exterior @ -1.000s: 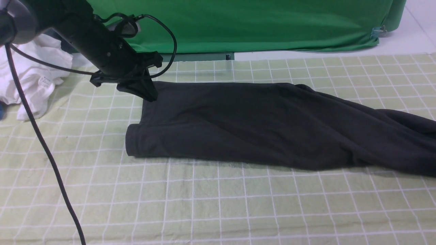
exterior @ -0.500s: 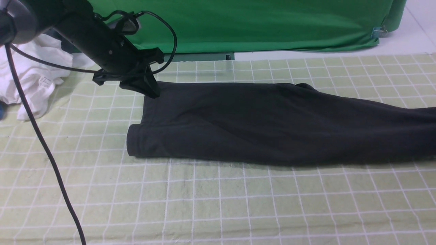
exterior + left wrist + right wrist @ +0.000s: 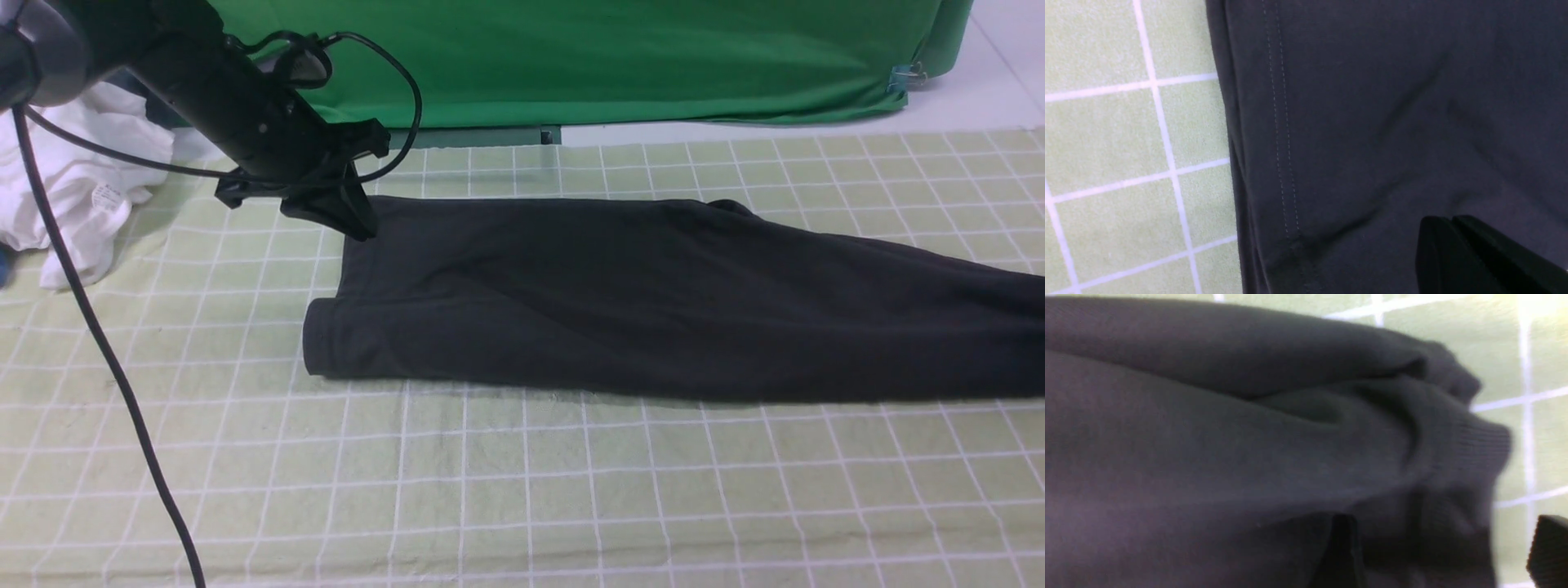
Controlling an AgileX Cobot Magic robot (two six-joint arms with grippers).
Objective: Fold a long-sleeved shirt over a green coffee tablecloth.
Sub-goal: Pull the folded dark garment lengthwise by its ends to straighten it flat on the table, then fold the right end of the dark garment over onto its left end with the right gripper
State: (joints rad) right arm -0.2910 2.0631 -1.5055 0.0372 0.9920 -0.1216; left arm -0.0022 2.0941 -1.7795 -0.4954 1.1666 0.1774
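The shirt's long folded band lies flat and slack. My right gripper should next grab the shirt by its ribbed end, where the shirt's edge bunches up.
The black long-sleeved shirt [image 3: 653,294] lies folded into a long band across the green coffee tablecloth [image 3: 522,490], its right end running out of the front view. My left gripper [image 3: 361,229] is shut, its tips down on the shirt's far left corner. In the left wrist view the closed fingers [image 3: 1453,222] rest on the flat shirt [image 3: 1372,102] inside the stitched hem, and I cannot tell whether fabric is pinched. My right gripper [image 3: 1445,551] shows only in its wrist view, open, its fingers apart around the shirt's ribbed cuff [image 3: 1474,445].
A white garment [image 3: 73,180] is heaped at the far left. A bright green fabric [image 3: 612,57] hangs along the back. My left arm [image 3: 220,98] reaches in from the upper left, and its black cable [image 3: 106,351] trails down to the front edge.
The shirt's right part, raised and twisted a second ago, now lies flatter and straighter. The left gripper barely shifted at the shirt's corner.
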